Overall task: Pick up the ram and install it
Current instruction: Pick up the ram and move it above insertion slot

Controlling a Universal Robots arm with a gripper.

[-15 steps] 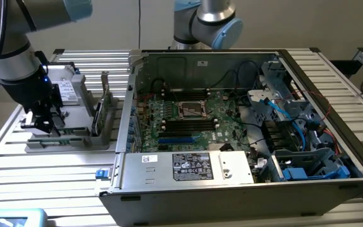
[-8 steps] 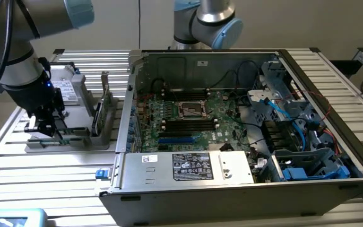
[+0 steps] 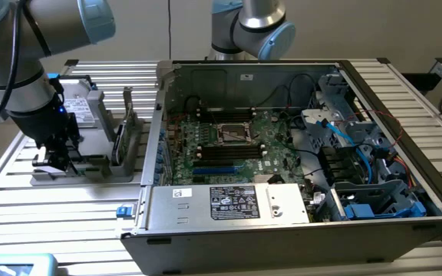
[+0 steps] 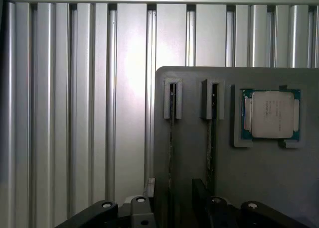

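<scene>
The gripper grips the ram across its exposed middle (image 4: 171,189) next, since the holder's slotted post wraps the end of the ram.
Two ram sticks stand on edge in slots of the grey holder (image 4: 259,178), seen edge-on as thin dark lines: one ram (image 4: 172,138) and a second (image 4: 213,138). My gripper (image 4: 174,215) hangs just above the holder's near end, roughly in line with the first ram, open with that ram between its dark fingers (image 4: 102,210). In the exterior view the gripper (image 3: 56,160) is low over the holder (image 3: 90,164) at the exterior view's left, beside the open computer case (image 3: 298,230). The motherboard's black memory slots (image 3: 229,152) lie inside the case.
A square silver processor chip (image 4: 271,114) sits in a pocket of the holder beside the sticks. An upright expansion card (image 3: 125,129) stands on the holder's side nearest the case. Cables and drive cages (image 3: 359,172) crowd the case's right side. A ribbed metal table (image 3: 52,201) lies underneath.
</scene>
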